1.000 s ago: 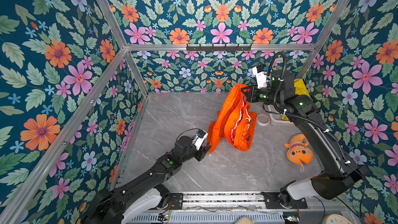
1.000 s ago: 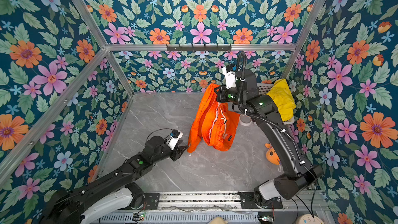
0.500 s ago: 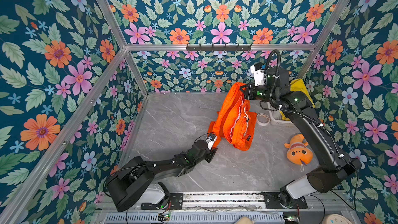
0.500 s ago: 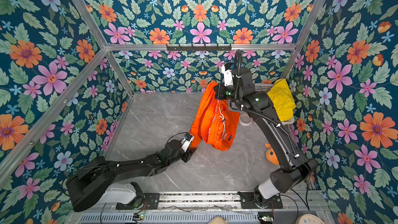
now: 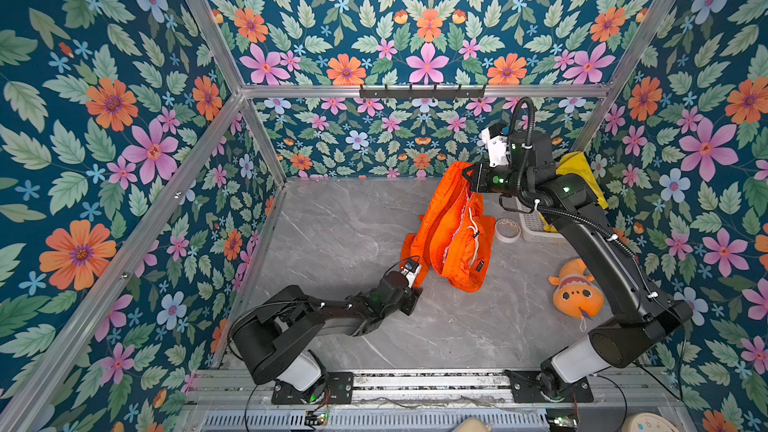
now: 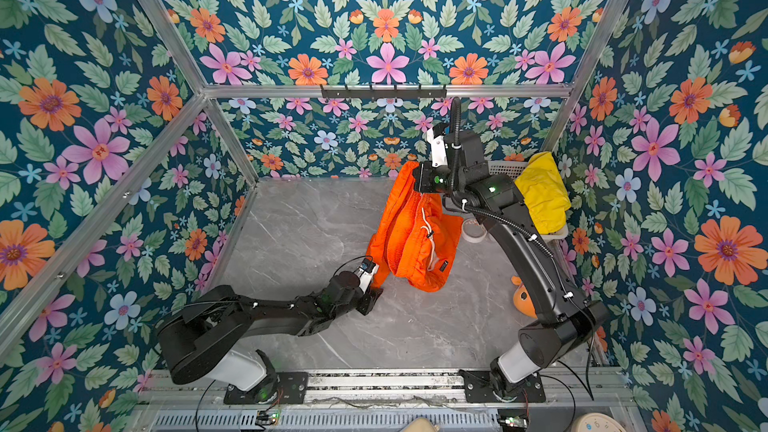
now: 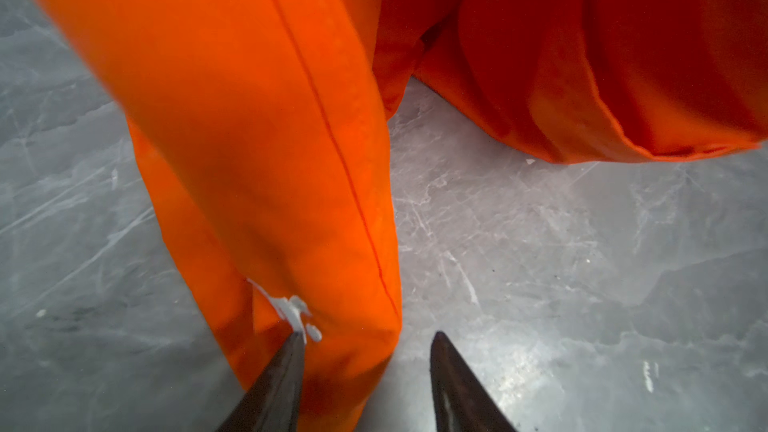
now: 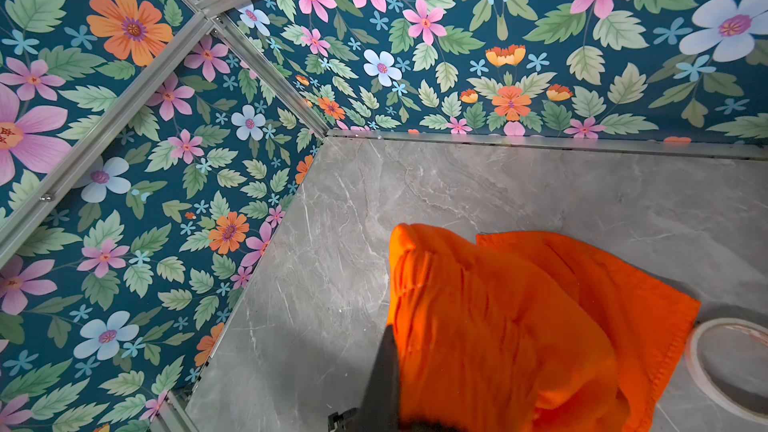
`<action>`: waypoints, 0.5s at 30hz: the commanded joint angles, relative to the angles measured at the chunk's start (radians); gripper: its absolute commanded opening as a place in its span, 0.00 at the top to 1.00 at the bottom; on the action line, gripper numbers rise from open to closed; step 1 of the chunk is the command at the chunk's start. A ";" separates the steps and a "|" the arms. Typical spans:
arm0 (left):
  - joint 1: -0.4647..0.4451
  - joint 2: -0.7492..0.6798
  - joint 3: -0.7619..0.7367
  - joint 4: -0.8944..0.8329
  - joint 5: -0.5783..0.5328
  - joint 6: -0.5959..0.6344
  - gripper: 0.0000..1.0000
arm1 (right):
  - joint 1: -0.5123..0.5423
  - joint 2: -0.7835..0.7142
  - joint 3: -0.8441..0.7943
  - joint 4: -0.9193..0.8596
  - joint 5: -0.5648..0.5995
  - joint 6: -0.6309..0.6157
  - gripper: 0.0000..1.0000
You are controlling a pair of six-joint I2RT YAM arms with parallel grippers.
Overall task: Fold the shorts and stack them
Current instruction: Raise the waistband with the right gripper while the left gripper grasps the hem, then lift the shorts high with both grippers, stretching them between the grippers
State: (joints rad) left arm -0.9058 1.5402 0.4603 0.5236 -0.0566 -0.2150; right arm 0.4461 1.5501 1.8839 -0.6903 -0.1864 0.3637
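My left gripper grabs the orange shorts next by the hem of the hanging leg, opposite the held waistband, to stretch them out for folding.
My right gripper (image 5: 471, 178) (image 6: 417, 178) is shut on the waistband of the orange shorts (image 5: 453, 234) (image 6: 415, 234), holding them up near the back wall so that they hang bunched, drawstring showing. In the right wrist view one dark finger (image 8: 386, 367) shows against the fabric (image 8: 498, 326); the other is hidden. My left gripper (image 5: 415, 293) (image 6: 376, 295) (image 7: 367, 336) is low over the table, open, with the hanging leg's hem (image 7: 270, 118) partly between its fingers. The yellow shorts (image 5: 582, 172) (image 6: 540, 193) lie heaped at the back right.
A white basket (image 5: 532, 226) (image 6: 505, 168) holds the yellow shorts by the right wall. A tape roll (image 5: 508, 229) (image 6: 473, 229) (image 8: 731, 363) lies beside it. An orange plush fish (image 5: 575, 288) (image 6: 521, 297) sits at the right. Floral walls enclose the grey marble table.
My left arm has dropped low and reached right, bringing its open fingers to the hanging leg's hem. The right gripper has kept its hold and shifted only slightly.
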 commanded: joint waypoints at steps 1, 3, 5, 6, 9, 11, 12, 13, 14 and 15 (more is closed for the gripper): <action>-0.001 0.034 0.015 0.037 -0.049 -0.052 0.49 | 0.001 -0.001 0.004 0.031 -0.022 0.014 1.00; -0.001 0.057 0.031 0.024 -0.065 -0.053 0.49 | 0.000 -0.002 0.004 0.031 -0.028 0.017 1.00; -0.001 0.079 0.045 0.014 -0.077 -0.059 0.51 | 0.001 -0.004 0.004 0.031 -0.033 0.018 1.00; -0.001 0.090 0.051 0.008 -0.081 -0.060 0.52 | 0.001 -0.007 0.004 0.031 -0.033 0.019 1.00; -0.001 0.112 0.068 -0.019 -0.095 -0.069 0.63 | 0.001 -0.011 0.001 0.028 -0.035 0.017 1.00; -0.001 0.104 0.078 -0.045 -0.096 -0.064 0.71 | 0.001 -0.014 0.001 0.022 -0.031 0.011 1.00; -0.001 0.088 0.085 -0.073 -0.093 -0.060 0.76 | 0.001 -0.015 0.001 0.015 -0.028 0.005 1.00; -0.001 0.062 0.098 -0.113 -0.089 -0.055 0.80 | 0.000 -0.017 0.002 0.006 -0.025 -0.002 1.00; -0.001 0.030 0.111 -0.162 -0.090 -0.047 0.83 | -0.006 -0.019 0.000 -0.002 -0.032 -0.006 1.00; -0.001 -0.004 0.123 -0.210 -0.091 -0.038 0.86 | -0.016 -0.023 -0.004 -0.008 -0.044 -0.006 1.00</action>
State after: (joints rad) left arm -0.9070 1.5890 0.5598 0.4179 -0.1326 -0.2653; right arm 0.4419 1.5414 1.8820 -0.6922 -0.2111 0.3706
